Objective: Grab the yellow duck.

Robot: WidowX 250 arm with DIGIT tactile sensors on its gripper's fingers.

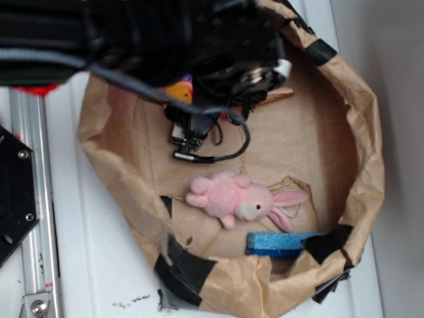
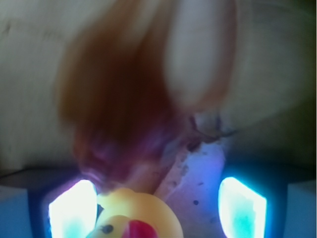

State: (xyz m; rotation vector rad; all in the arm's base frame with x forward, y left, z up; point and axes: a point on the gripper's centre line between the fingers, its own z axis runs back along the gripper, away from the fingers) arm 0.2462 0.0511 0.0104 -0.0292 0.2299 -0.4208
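Observation:
My gripper should close, because the yellow duck's head is between both glowing fingers in the wrist view. Closing now would hold the duck.
The yellow duck, glossy with a red beak, sits at the bottom of the wrist view between my two glowing fingers. It is close against the left one, with a wide gap to the right one. My gripper is open around it. In the exterior view only a yellow-orange bit of the duck shows under the black arm, and the gripper hangs low inside the brown paper basin. A blurred tan-brown seashell fills the wrist view just beyond the duck.
A pink plush bunny lies in the middle of the basin. A blue sponge lies by the near wall. The crumpled paper walls patched with black tape ring the floor. A metal rail runs along the left.

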